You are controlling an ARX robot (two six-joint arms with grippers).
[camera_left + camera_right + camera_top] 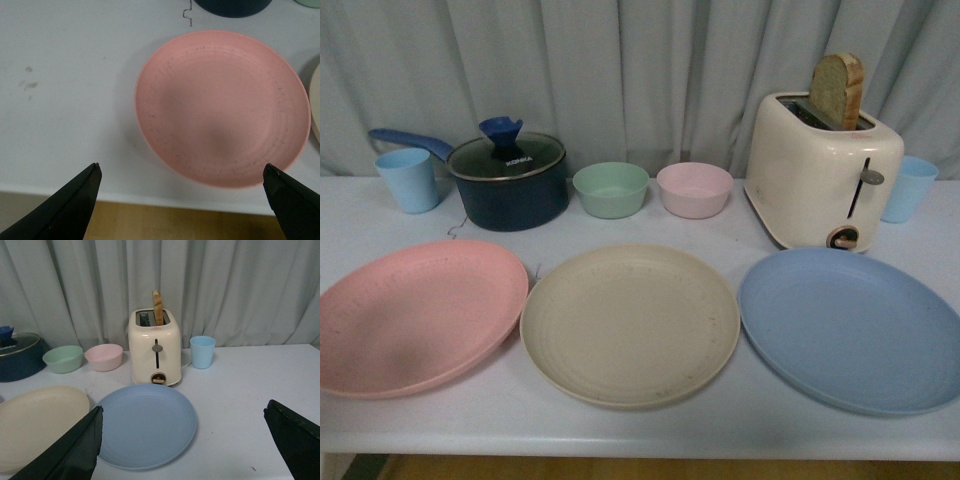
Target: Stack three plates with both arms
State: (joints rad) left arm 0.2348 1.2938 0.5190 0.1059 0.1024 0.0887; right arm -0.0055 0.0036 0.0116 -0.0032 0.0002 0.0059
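The pink plate should go onto the beige plate (630, 325), so my left gripper will next grab the pink plate by its rim (340, 383) to stack it.
Three plates lie side by side along the front of the white table (620, 215): the pink plate (415, 315) at the left, the beige plate (630, 325) in the middle, the blue plate (855, 325) at the right. No arm shows in the front view. My left gripper (182, 172) is open and empty, above the near rim of the pink plate (222, 107) by the table's front edge. My right gripper (182, 412) is open and empty, near the blue plate (145, 425), with the beige plate (37, 422) beside it.
Behind the plates stand a light blue cup (408, 180), a dark pot with a lid (510, 180), a green bowl (610, 189), a pink bowl (694, 189), a cream toaster holding bread (820, 165) and another blue cup (908, 188). A curtain hangs behind.
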